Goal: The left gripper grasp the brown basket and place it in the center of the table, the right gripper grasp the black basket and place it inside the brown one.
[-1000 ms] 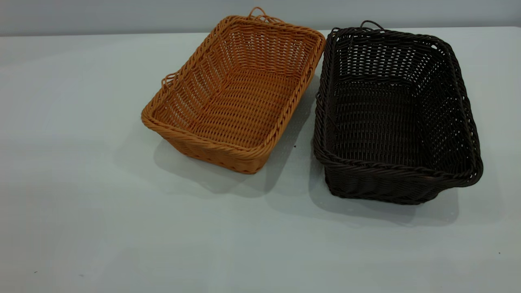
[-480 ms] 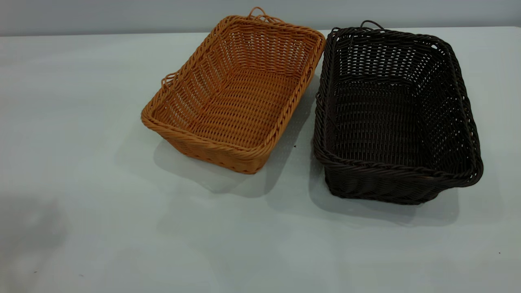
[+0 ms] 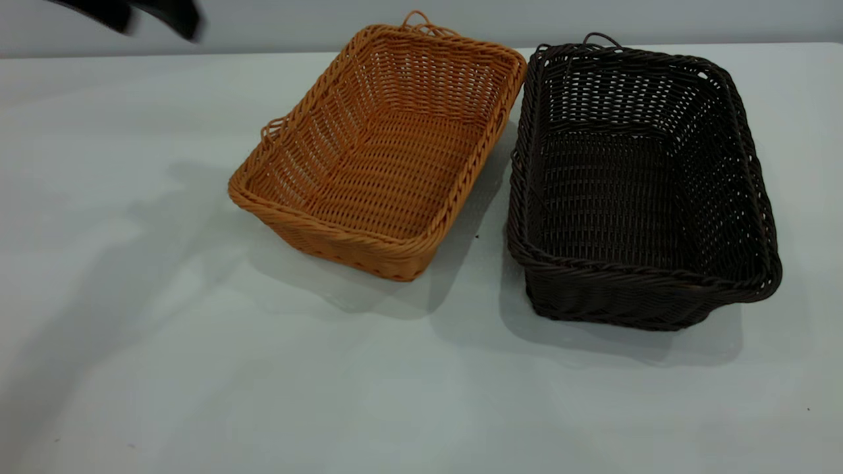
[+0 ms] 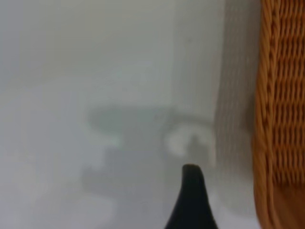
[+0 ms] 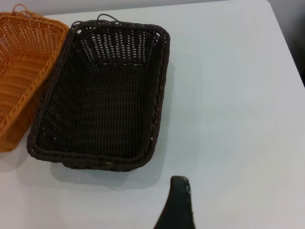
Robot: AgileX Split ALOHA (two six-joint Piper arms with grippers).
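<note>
The left gripper needs to grip the brown basket's woven rim [image 3: 320,88] next, so that the inside of the brown basket stays free to take the black basket [image 3: 642,191].
The brown basket [image 3: 379,155] is orange-tan wicker and stands empty on the table [image 3: 164,368], left of middle and turned at an angle. The black basket [image 3: 642,191] stands empty just to its right, their far corners almost touching. My left gripper [image 3: 130,23] hangs high at the far left, well clear of the brown basket. In the left wrist view the left gripper [image 4: 190,191] is above bare table beside the brown basket's rim [image 4: 276,119]. My right gripper [image 5: 178,200] is out of the exterior view; it hangs above the table in front of the black basket [image 5: 105,100].
The table's far edge [image 3: 164,56] runs behind both baskets against a grey wall. The table's right edge [image 5: 286,43] shows in the right wrist view. A strip of bare table [image 3: 481,224] separates the baskets at the front.
My left gripper has come into the exterior view at the top left, and its shadow has spread across the left of the table. The baskets have not moved.
</note>
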